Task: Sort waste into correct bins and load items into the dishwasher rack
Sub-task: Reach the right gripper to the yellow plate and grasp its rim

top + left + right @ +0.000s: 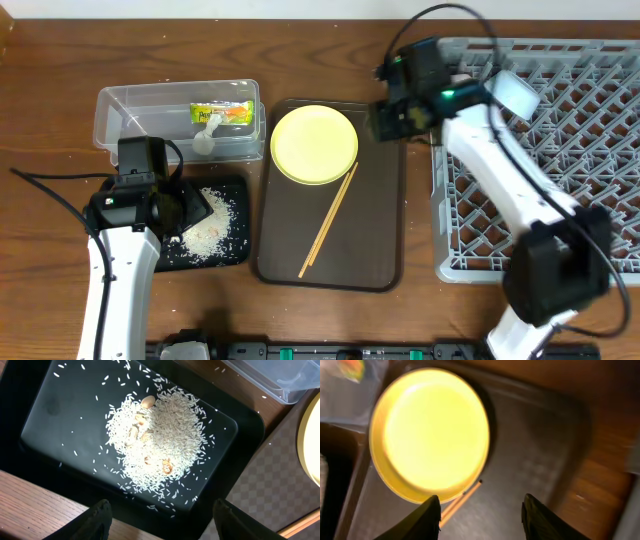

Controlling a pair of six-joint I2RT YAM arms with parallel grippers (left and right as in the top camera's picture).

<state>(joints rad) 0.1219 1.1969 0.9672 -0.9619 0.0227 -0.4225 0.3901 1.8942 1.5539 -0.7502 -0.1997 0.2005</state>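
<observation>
Next, the right gripper grips the yellow plate by its rim on the side nearest the dishwasher rack. The plate's opposite edge stays free to load between the rack's wires.
The round yellow plate (314, 144) (432, 435) and the wooden chopsticks (329, 219) (460, 502) lie on the dark brown serving tray (380, 220). White rice scraps (215, 222) (160, 440) lie heaped in the shallow black tray (235, 255) (60, 405). The clear tub (130, 115) holds the green-yellow wrapper (228, 112) and a white spoon (208, 135). A pale cup (515, 92) sits in the grey dishwasher rack (560, 170). My left gripper (160, 517) is open and empty above the black tray's edge. My right gripper (480, 515) is open and empty above the brown tray, beside the plate.
The wooden table (60, 60) surrounds everything. The rack fills the right side. The brown tray sits between the black tray and the rack. A black cable (40, 180) trails at the left. A pale blue cup is in view in the rack.
</observation>
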